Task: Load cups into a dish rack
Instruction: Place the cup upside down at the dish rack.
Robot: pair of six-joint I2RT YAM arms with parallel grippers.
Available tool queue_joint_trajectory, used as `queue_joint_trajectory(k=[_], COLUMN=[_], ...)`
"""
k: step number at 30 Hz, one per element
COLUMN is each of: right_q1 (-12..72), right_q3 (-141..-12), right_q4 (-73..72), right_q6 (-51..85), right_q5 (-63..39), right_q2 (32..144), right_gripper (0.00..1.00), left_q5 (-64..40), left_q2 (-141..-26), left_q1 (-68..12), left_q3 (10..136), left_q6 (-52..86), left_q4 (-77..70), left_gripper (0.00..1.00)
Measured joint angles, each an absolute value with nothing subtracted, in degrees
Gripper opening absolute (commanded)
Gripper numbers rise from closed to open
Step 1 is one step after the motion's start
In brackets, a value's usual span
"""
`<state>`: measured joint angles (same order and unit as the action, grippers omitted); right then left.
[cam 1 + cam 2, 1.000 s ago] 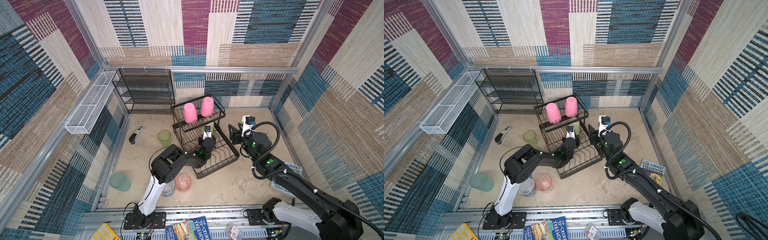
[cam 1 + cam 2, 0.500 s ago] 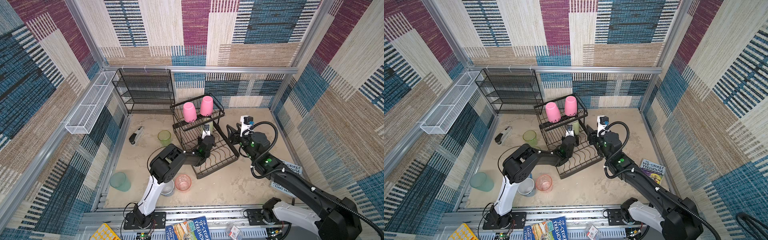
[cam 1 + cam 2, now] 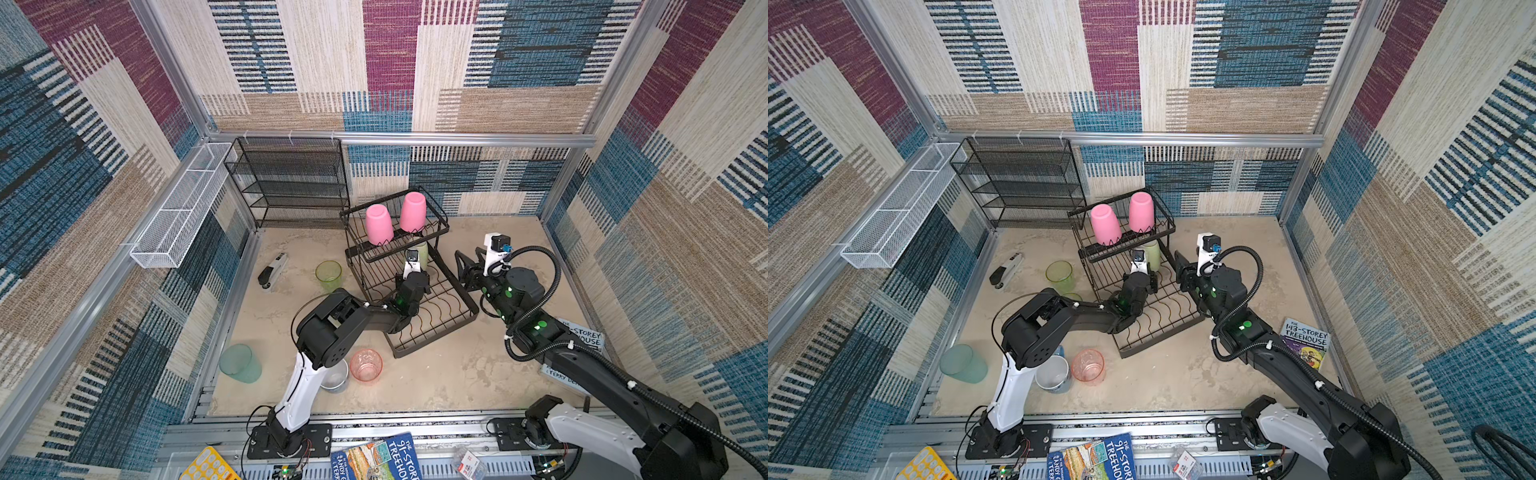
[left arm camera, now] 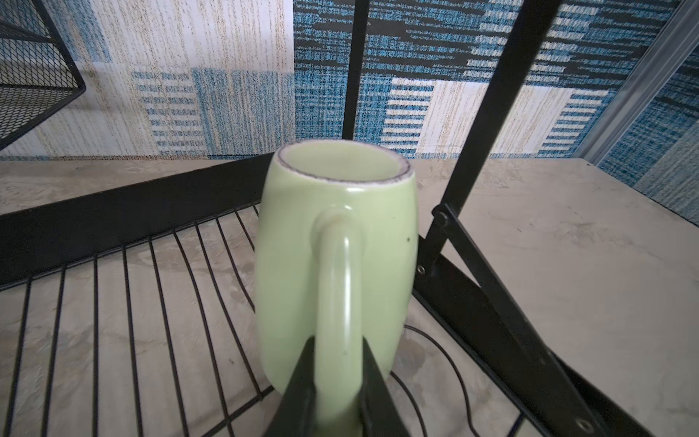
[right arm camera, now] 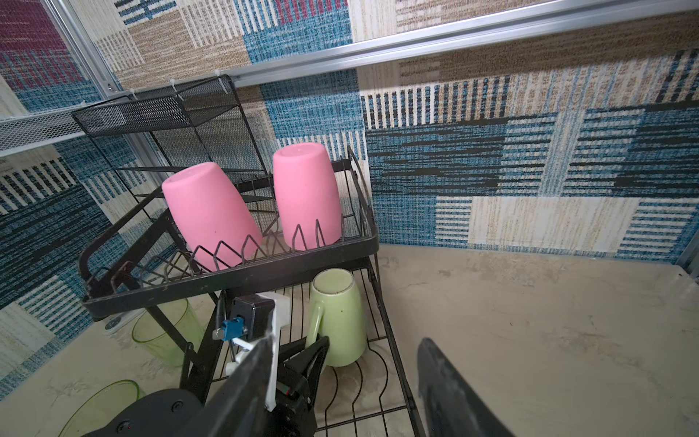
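Observation:
I will let go of the mug with my left gripper, because the pale-green mug's lower edge (image 3: pixel 423 264) (image 4: pixel 277 384) is touching the wires of the lower tray.
The black dish rack (image 3: pixel 434 338) (image 3: pixel 1158 347) stands mid-table. Two pink tumblers (image 3: pixel 378 224) (image 3: pixel 412 212) (image 5: pixel 210 215) sit upside down in its upper basket. My left gripper (image 4: pixel 337 352) (image 3: pixel 415 272) is shut on the handle of the pale-green mug (image 4: pixel 336 242) (image 5: pixel 340 314) (image 3: pixel 1152 254). The mug is mouth up, low over the lower tray's back end, under the upper basket. My right gripper (image 5: pixel 346 344) (image 3: pixel 461 262) hangs open and empty beside the rack's right edge. On the table lie clear-green cups (image 3: pixel 328 274) (image 3: pixel 1072 296), a clear-pink cup (image 3: pixel 365 365), a teal tumbler (image 3: pixel 240 363) and a blue mug (image 3: pixel 1052 372).
A black mesh shelf unit (image 3: pixel 291 183) stands at the back wall. A white mesh basket (image 3: pixel 178 208) hangs on the left wall. A small black-and-white device (image 3: pixel 272 270) lies at the left, and a book (image 3: pixel 1304 343) lies under my right arm.
My left gripper has held the pale-green mug nearly still under the upper basket. My right gripper has edged toward the rack, its jaws a little wider.

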<state>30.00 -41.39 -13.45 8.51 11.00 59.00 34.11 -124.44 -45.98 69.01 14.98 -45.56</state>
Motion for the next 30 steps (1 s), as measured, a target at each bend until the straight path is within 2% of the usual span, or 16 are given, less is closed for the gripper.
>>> queue_joint_trajectory(k=[14, 18, 25, 30], right_q1=[30.00, 30.00, 30.00, 30.00], right_q3=[-41.39, -41.23, -40.80, -40.10], right_q4=[-13.45, -13.43, -13.30, -12.51], right_q6=[8.54, 8.54, 8.97, 9.87], right_q5=[10.52, 10.50, 10.52, 10.52], right_q2=[58.48, 58.30, 57.04, 55.79], right_gripper=[0.65, 0.68, 0.76, 0.80], left_q5=[32.64, 32.27, 31.14, 30.35], left_q2=[-123.61, -123.33, -121.60, -120.29], left_q1=[-46.00, -46.00, -46.19, -46.65], left_q3=[68.01, 67.75, 66.02, 64.58], left_q6=[15.03, 15.03, 14.98, 14.76], left_q4=[-45.69, -45.63, -45.74, -45.69], left_gripper=[0.30, 0.39, 0.63, 0.65])
